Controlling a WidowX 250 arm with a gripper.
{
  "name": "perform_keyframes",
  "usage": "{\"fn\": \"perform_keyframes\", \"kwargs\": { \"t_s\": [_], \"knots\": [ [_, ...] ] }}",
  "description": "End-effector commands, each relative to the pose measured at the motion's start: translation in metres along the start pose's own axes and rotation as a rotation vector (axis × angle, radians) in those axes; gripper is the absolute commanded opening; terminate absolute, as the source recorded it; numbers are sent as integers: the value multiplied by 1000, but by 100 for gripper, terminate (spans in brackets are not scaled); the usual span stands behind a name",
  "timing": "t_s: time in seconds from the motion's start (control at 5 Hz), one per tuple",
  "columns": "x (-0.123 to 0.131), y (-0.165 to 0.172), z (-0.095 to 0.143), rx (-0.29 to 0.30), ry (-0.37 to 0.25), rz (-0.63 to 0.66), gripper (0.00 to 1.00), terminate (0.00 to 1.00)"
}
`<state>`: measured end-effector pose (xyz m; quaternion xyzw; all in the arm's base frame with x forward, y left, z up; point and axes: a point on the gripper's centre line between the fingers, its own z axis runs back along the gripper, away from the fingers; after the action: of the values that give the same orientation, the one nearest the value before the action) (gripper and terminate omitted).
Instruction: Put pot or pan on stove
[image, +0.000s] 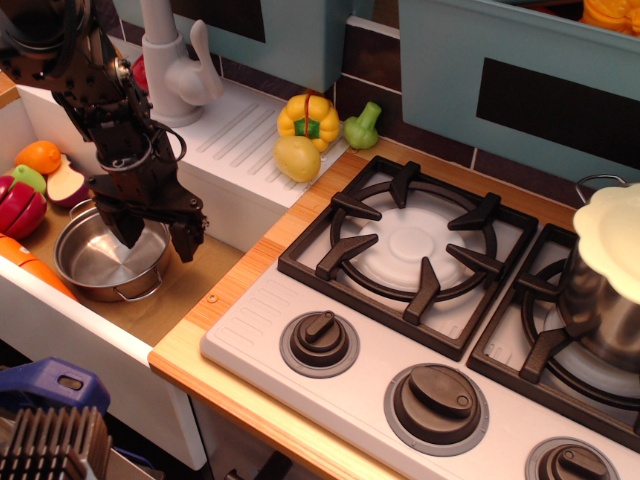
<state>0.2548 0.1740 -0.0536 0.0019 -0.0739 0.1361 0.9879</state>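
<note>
The gripper should set the small steel pot (100, 262) on the stove, so it should first take hold of the pot by its rim (160, 232) next.
The small shallow steel pot (100, 262) with thin wire loop handles sits in the sink at the left. My black gripper (158, 238) is open and hangs over the pot's right rim, one finger inside the rim and one outside it. It holds nothing. The stove (440, 330) fills the right half of the view, white-grey with black pronged grates and dark knobs along the front. Its left burner (410, 245) is bare.
A taller steel pot with a cream lid (605, 280) stands on the right burner. Toy fruit (35, 180) lies at the sink's left. A white tap (175, 65), a yellow pepper (308, 118), a yellow potato-like piece (297, 158) and a green vegetable (362, 126) are behind.
</note>
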Motion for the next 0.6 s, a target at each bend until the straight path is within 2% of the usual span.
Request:
{"fn": "perform_keyframes", "kwargs": {
  "t_s": [0.0, 0.2, 0.4],
  "knots": [
    [9, 11, -3, 12, -27, -11, 100, 0],
    [8, 11, -9, 9, -30, -11, 100, 0],
    [9, 9, -9, 37, -34, -8, 0, 0]
  ]
}}
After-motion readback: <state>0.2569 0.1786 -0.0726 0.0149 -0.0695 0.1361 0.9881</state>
